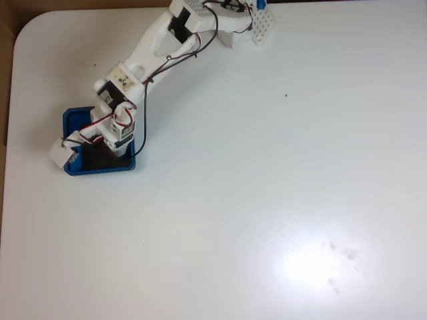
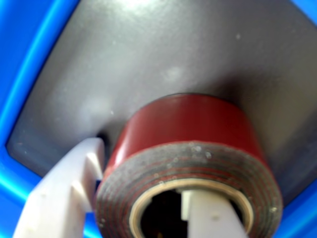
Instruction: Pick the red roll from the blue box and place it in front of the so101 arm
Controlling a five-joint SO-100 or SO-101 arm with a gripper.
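My gripper needs to take hold of the red roll by its side next, and then it needs to lift the roll out of the blue box.
In the wrist view the red roll (image 2: 198, 124) lies on the black floor of the blue box (image 2: 29, 64), its hollow grey-tan core facing the camera. My gripper (image 2: 142, 172) is open and straddles the roll's wall. One white finger (image 2: 74, 188) is against the outer red side; the other finger (image 2: 210, 218) is inside the core, with a gap to the core wall. In the fixed view the white so101 arm (image 1: 157, 40) reaches down from the top to the blue box (image 1: 75, 117) at the left, with the gripper (image 1: 107, 148) lowered inside it. There the arm hides the roll.
A white table (image 1: 267, 200) spreads to the right of and below the box in the fixed view. The arm's base (image 1: 243, 20) stands at the top edge. A brown floor strip (image 1: 5, 80) borders the table's left edge, close to the box.
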